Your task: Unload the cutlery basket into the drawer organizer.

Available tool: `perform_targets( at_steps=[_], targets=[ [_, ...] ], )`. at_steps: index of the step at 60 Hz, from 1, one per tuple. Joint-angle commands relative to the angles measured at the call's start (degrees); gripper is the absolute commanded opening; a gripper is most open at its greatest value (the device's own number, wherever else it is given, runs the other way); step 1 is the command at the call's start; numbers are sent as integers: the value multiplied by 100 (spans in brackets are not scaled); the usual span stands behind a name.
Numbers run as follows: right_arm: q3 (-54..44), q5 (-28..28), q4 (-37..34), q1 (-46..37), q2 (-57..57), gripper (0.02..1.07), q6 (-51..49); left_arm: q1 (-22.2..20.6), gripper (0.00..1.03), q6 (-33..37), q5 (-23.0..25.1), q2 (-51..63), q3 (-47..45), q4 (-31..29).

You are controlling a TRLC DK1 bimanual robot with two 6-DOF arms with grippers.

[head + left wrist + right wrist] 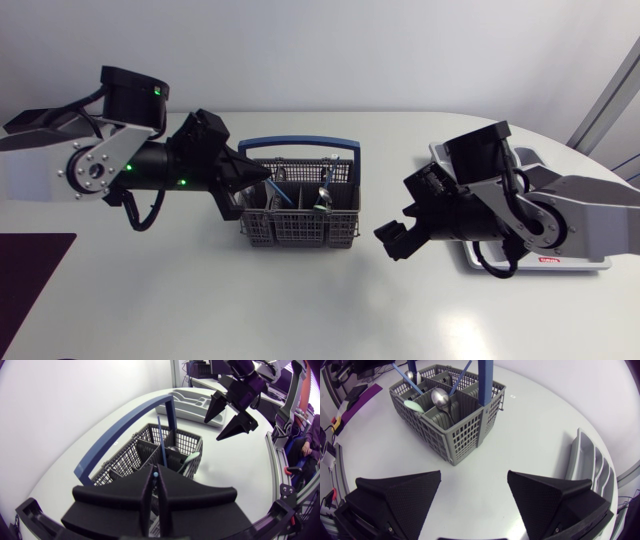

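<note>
Next, my right gripper grabs the long thin blue utensil by its loose end and lays it in the drawer organizer.
The grey cutlery basket with a blue carry handle stands mid-table. My left gripper reaches over its left compartments, shut on the end of a thin blue-handled utensil that stands in the basket; both fingers pinch it. Inside the basket I see a silver spoon, a mint-green piece and two blue handles. My right gripper hovers open right of the basket, nothing between its fingers. The grey drawer organizer lies under my right arm.
The organizer sits close beside my right gripper, near the table's right edge. Bare white tabletop stretches in front of the basket. A dark purple mat lies at the front left corner.
</note>
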Motion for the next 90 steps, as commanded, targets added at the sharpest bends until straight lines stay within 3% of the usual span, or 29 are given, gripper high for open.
perform_targets(
  at_steps=[1, 22, 30, 36, 53, 71, 84, 90],
  targets=[
    [-88, -9, -17, -19, -152, 98, -134, -28, 4, -33, 74, -374, 403, -382],
    [-70, 35, -342, 253, -1163, 98, -433, -19, 4, -103, 74, -1868, 904, -1797],
    [167, 17, -948, 394, -1831, 102, -556, -19, 4, -156, 74, -2255, 1202, -2421],
    [527, -581, -1713, 420, -2217, 102, -556, -327, 4, -314, 83, -2360, 1396, -2808],
    [1072, -1249, -2381, 534, -2472, 102, -521, -1522, 4, -1061, 179, -1499, 1545, -2825],
    [1248, -1864, -2319, 798, -1725, 93, -495, -1443, 4, -1624, 1331, -339, 2029, -2799],
    [1195, -1934, -2135, 930, -1418, 92, -495, -1390, 4, -1861, 1594, -31, 2248, -2825],
    [1178, -1961, -2056, 1018, -1356, 81, -495, -1390, 4, -1905, 1603, 65, 2283, -2834]
  ],
)
